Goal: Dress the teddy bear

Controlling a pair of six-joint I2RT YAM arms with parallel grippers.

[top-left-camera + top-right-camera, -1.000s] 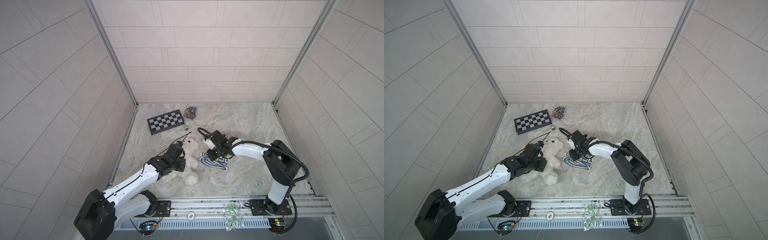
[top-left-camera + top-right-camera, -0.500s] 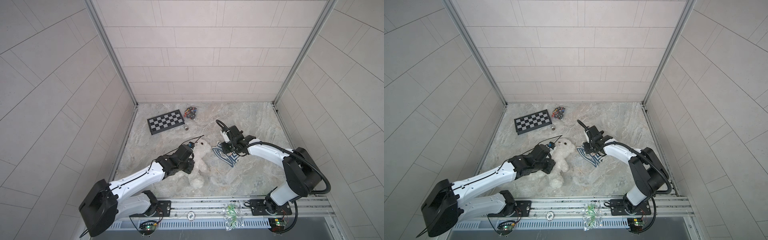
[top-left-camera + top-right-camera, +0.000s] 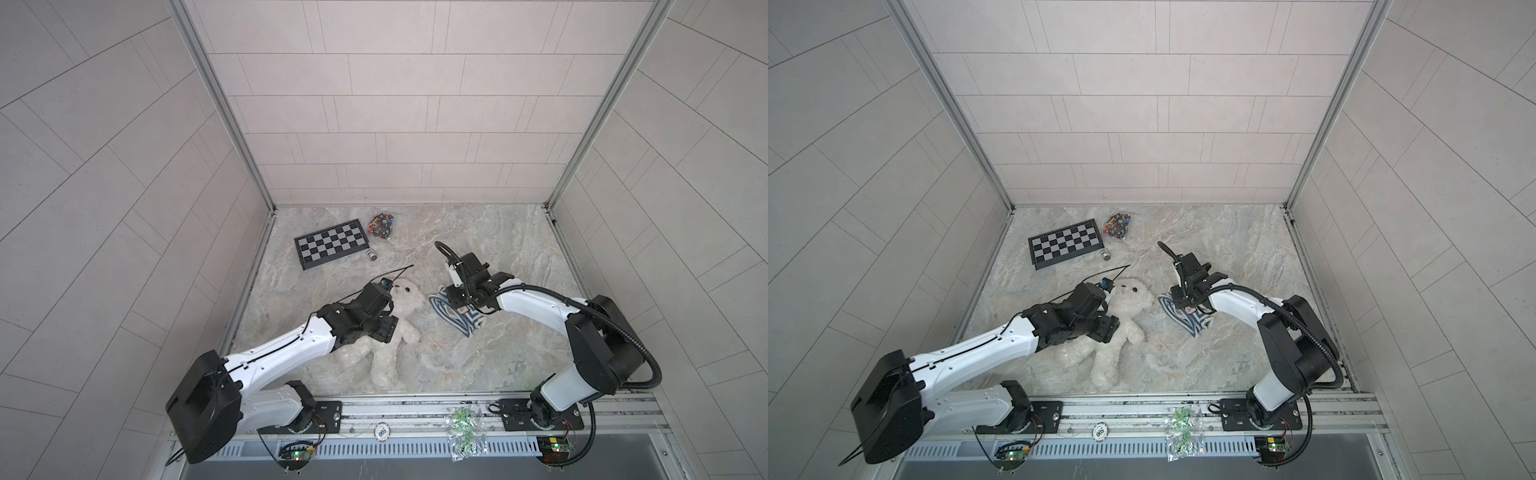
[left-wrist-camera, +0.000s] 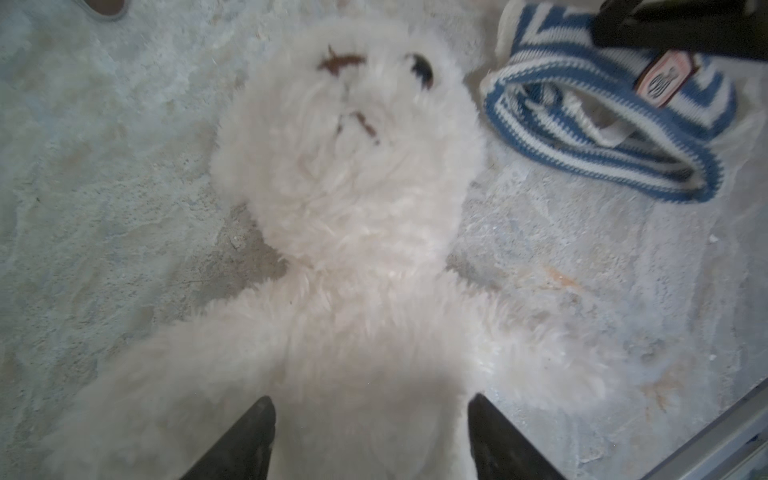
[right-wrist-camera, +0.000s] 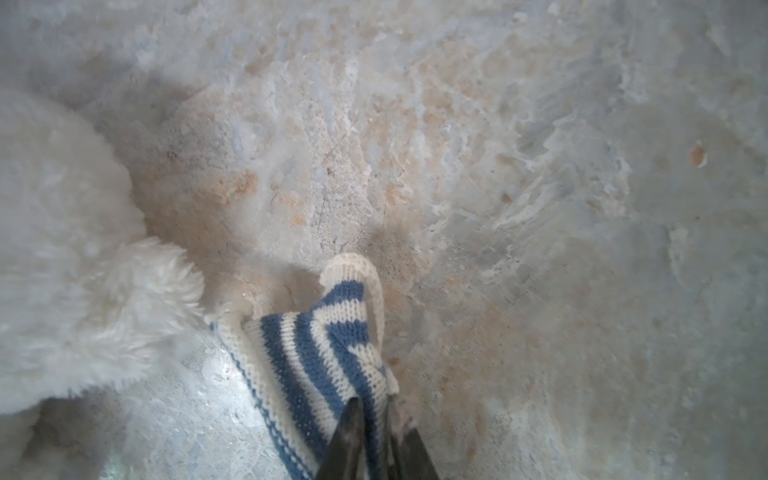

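My left gripper needs to go lower before it closes on the teddy bear's torso. Both fingers are above the fur in the left wrist view.
The white fluffy teddy bear (image 3: 405, 309) (image 3: 1133, 305) lies on its back on the stone table, head toward the back wall. My left gripper (image 3: 388, 328) (image 4: 372, 411) is open over its torso (image 4: 353, 187), one finger on each side of the body. Just right of the bear's head lies a crumpled blue-and-white striped shirt (image 3: 469, 328) (image 3: 1198, 326) (image 4: 582, 137). My right gripper (image 3: 455, 299) (image 5: 374, 409) stands on the shirt's far end. Its fingers are nearly together with a fold of the knit (image 5: 316, 340) pinched between them. One bear arm (image 5: 62, 270) almost touches the shirt.
A folded chessboard (image 3: 331, 248), a bag of small coloured pieces (image 3: 382, 225) and a small metal cylinder (image 3: 371, 254) sit at the back left. A plastic bag of green bits (image 3: 463, 432) lies on the front rail. Tiled walls enclose three sides of the table.
Both arms carried the bear and the shirt to the right. The left jaws have now spread wide off the bear. The right jaws have eased slightly, with fabric still between them.
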